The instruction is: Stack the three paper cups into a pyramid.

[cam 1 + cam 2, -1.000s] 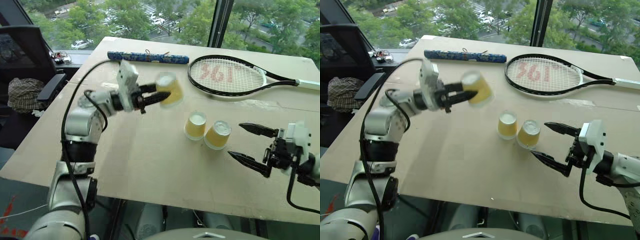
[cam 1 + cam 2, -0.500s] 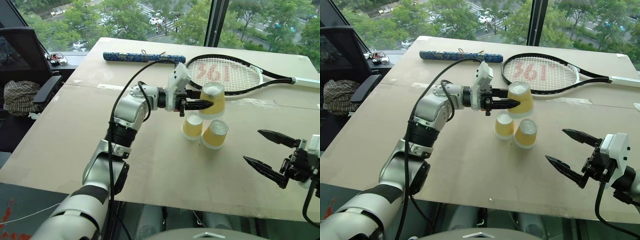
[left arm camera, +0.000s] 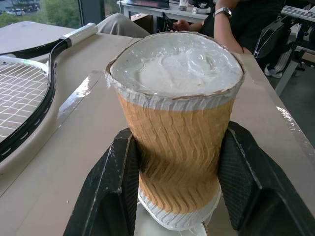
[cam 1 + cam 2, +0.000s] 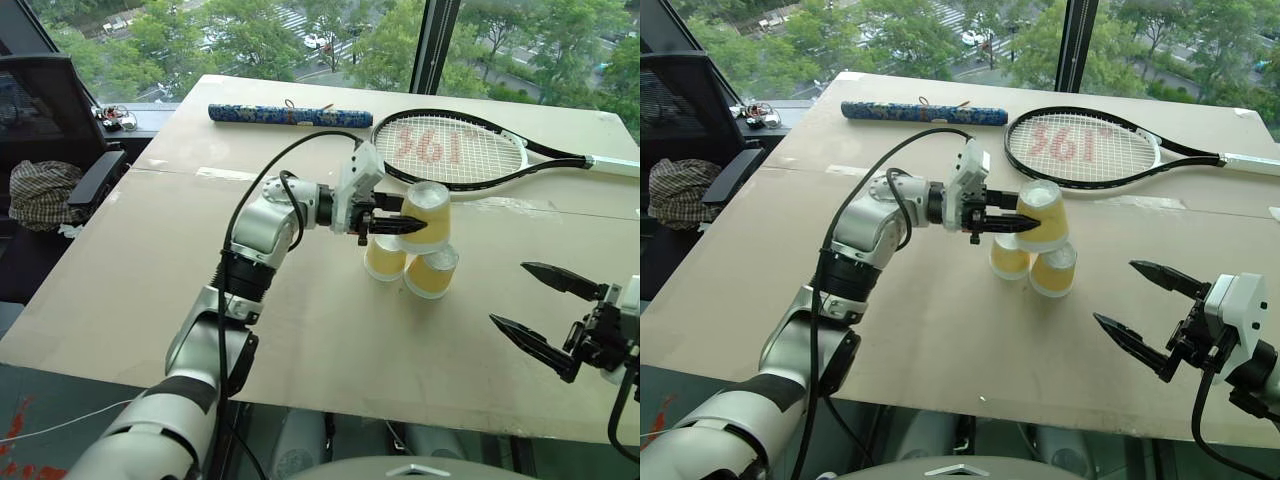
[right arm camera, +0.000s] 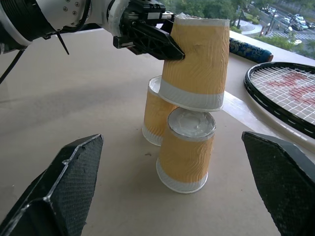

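The held cup's lower rim (image 4: 423, 248) is over both standing cups and bridges their tops, so the held cup would stand there. I need to open my left gripper now.
Two paper cups stand upside down and side by side on the table, one (image 4: 384, 258) on the left and one (image 4: 432, 273) on the right. The third cup (image 4: 425, 213), also upside down, is held over the gap between them. My left gripper (image 4: 402, 218) is shut on its wall, with a black finger (image 3: 118, 187) on each side. In the right wrist view that cup (image 5: 197, 59) has its rim right at the bases of the back cup (image 5: 156, 115) and the front cup (image 5: 186, 152); I cannot tell whether it touches them. My right gripper (image 4: 508, 293) stands open to the right of the cups, holding nothing.
A tennis racket (image 4: 455, 150) lies behind the cups, and a blue patterned roll (image 4: 293, 115) lies at the table's far edge. A dark chair (image 4: 60, 110) stands off the table's left side. A person (image 3: 231, 24) sits beyond the table's end in the left wrist view.
My left gripper has carried its cup to the right and down, from left of the pair to right over them. The right gripper stays open and has moved to the right, away from the cups.
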